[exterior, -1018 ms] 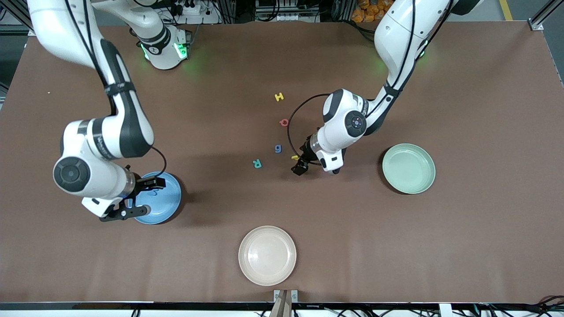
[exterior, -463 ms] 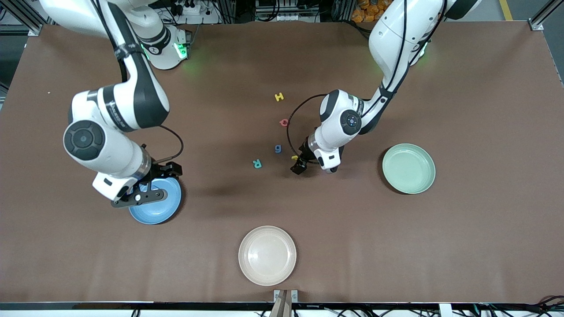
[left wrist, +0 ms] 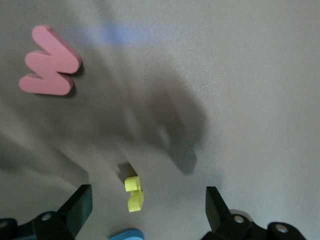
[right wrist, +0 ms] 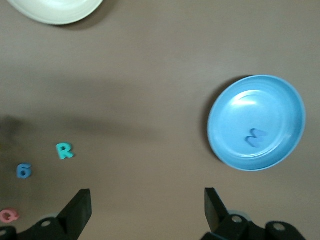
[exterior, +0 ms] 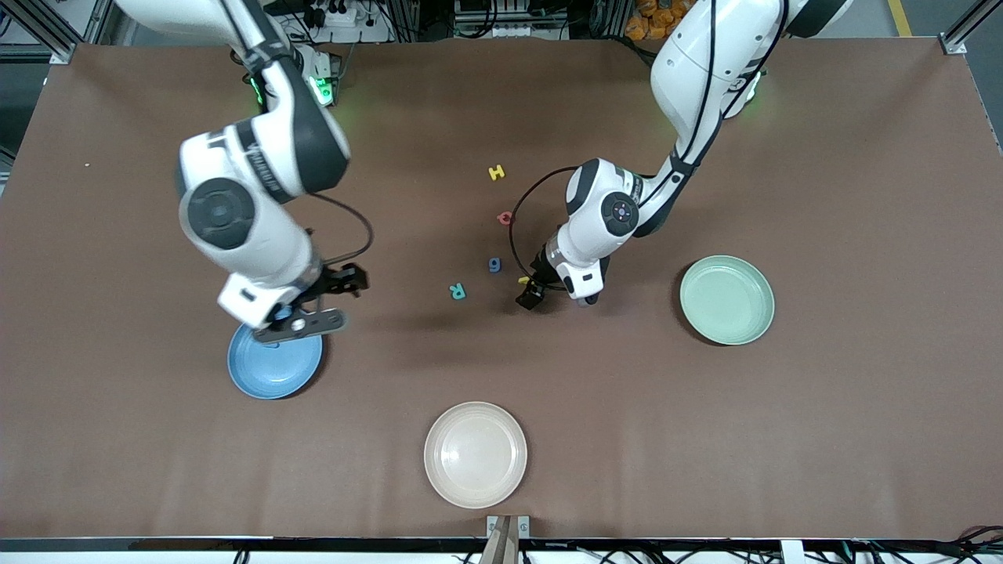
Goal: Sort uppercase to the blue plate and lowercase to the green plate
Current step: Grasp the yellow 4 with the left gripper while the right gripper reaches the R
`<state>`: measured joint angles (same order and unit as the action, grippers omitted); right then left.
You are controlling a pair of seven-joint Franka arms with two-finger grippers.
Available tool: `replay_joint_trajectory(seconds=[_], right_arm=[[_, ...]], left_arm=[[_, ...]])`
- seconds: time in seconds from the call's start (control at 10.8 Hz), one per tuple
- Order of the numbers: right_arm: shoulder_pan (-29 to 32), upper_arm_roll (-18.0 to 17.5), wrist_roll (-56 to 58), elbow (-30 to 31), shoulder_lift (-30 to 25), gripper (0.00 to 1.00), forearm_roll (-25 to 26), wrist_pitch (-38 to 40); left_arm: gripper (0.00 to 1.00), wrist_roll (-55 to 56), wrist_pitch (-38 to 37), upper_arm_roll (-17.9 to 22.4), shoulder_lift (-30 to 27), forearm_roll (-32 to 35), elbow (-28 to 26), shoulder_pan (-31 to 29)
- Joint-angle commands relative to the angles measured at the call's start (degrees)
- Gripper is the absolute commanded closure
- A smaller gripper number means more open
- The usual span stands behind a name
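Observation:
The lowercase i should go onto the green plate, so I should next grab the yellow i by its body (left wrist: pixel 134 195) with my left gripper.
The blue plate (exterior: pixel 274 364) holds the blue M (right wrist: pixel 256 137); the plate also shows in the right wrist view (right wrist: pixel 256 122). My right gripper (exterior: pixel 341 282) is open and empty, up over bare table beside that plate. Yellow H (exterior: pixel 496 172), red Q (exterior: pixel 505 218), blue g (exterior: pixel 494 265) and teal R (exterior: pixel 458 291) lie mid-table. My left gripper (exterior: pixel 539 283) is open, low over the tiny yellow i, which lies between its fingers (left wrist: pixel 80 207). The red w (left wrist: pixel 50 62) lies close by. The green plate (exterior: pixel 727 300) is empty.
A cream-white plate (exterior: pixel 476 454) sits near the front edge, empty. A blue letter's edge (left wrist: pixel 127 235) peeks in beside the yellow i in the left wrist view. The left arm's wrist hides the red w in the front view.
My right gripper has risen off the blue plate and swung toward the table's middle, leaving the blue M in the plate. My left gripper has hardly moved.

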<state>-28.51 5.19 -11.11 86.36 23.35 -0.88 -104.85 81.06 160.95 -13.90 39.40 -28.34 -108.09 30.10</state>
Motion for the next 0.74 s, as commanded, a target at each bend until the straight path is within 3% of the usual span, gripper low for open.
replay_joint_trajectory(seconds=[0.0, 0.28, 0.65], right_arm=[[-3.5, 0.3, -3.6, 2.3, 0.9, 0.00, -0.3, -3.6], [-6.6, 0.2, -6.2, 4.7, 3.5, 0.01, -0.3, -11.1], [-7.3, 0.2, -8.1, 6.5, 6.1, 0.01, -0.4, -17.9]], left_arm=[[0.00, 0.2, 2.1, 0.4, 0.2, -1.5, -0.5, 1.5], [0.00, 0.1, 3.9, 0.3, 0.3, -1.5, -1.9, 1.8], [0.18, -0.2, 3.9, 0.3, 0.3, -1.5, -1.9, 1.9]])
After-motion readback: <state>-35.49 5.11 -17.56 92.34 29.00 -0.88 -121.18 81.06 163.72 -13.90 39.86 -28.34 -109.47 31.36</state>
